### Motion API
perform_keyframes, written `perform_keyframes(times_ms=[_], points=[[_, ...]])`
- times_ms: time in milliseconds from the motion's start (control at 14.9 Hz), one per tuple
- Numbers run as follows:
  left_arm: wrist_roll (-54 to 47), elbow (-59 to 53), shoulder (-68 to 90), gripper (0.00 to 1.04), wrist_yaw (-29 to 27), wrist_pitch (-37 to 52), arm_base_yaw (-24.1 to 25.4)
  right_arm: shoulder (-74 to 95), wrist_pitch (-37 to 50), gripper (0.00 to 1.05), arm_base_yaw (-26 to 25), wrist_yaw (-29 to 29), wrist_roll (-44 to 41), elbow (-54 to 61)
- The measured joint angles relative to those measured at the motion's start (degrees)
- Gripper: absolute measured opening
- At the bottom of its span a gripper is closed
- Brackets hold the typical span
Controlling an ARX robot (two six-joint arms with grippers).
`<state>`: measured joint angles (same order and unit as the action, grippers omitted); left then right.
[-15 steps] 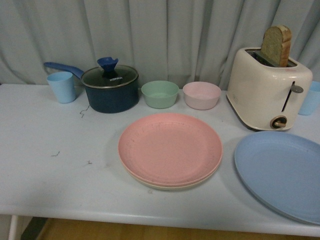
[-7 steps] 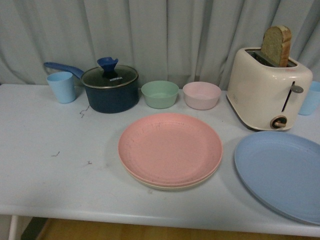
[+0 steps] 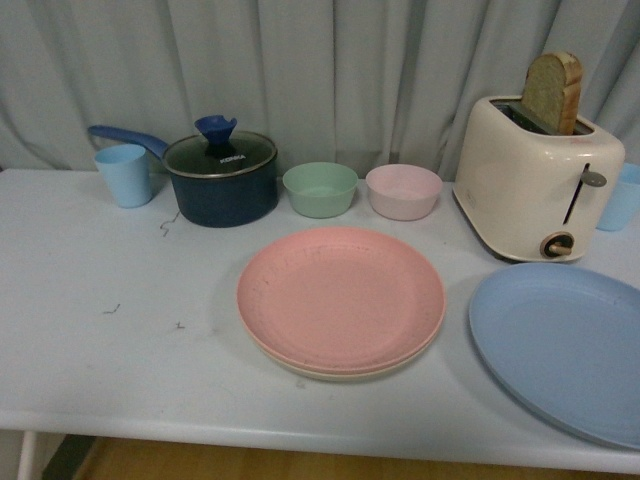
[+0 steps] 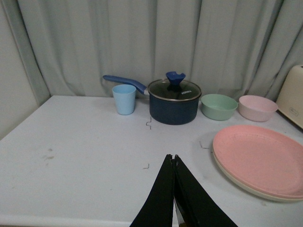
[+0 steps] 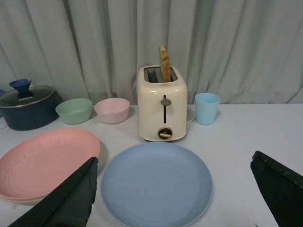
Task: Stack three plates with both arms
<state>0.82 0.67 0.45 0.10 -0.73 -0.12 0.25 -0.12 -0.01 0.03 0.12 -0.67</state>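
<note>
The light blue plate's broad side is too wide for the fingers. My right gripper will next grab the light blue plate by its thin rim away from the stack.
The pink plate lies on the beige plate, of which only the rim shows, at the table's middle. The light blue plate rests alone at the right, partly cut off by the picture edge. Neither arm appears in the front view. In the left wrist view my left gripper is shut on nothing, above bare table beside the pink plate. In the right wrist view my right gripper stands wide open, its fingers on either side of the blue plate and above it.
Along the back stand a light blue cup, a navy lidded pot, a green bowl, a pink bowl, a cream toaster holding bread, and another blue cup. A grey curtain hangs behind the table.
</note>
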Motion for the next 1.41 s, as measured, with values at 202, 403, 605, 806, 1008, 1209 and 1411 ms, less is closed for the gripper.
perform_keyframes(times_ms=[202, 403, 605, 806, 1008, 1209, 1411], points=[[0.0, 0.0, 0.0, 0.07, -0.2, 0.6, 0.0, 0.0, 0.0, 0.98, 0.0, 0.0, 0.0, 0.0], [0.0, 0.0, 0.0, 0.46, -0.1, 0.6, 0.0, 11.1, 11.9, 0.98, -11.8, -20.0, 2.9, -0.9], [0.0, 0.0, 0.0, 0.84, -0.1, 0.5, 0.0, 46.1, 42.0, 0.98, -26.2, -29.6, 7.8, -9.4], [-0.1, 0.0, 0.0, 0.98, -0.1, 0.5, 0.0, 82.3, 40.8, 0.98, -25.0, -17.6, 11.7, -27.0], [0.0, 0.0, 0.0, 0.98, -0.1, 0.5, 0.0, 108.1, 33.9, 0.98, -19.4, -9.9, 11.5, -37.8], [0.0, 0.0, 0.0, 0.98, -0.1, 0.5, 0.0, 117.6, 29.1, 0.98, -14.6, -6.5, 10.4, -42.8], [0.0, 0.0, 0.0, 0.98, -0.1, 0.5, 0.0, 119.1, 27.8, 0.88, -13.1, -4.1, 9.3, -43.5]])
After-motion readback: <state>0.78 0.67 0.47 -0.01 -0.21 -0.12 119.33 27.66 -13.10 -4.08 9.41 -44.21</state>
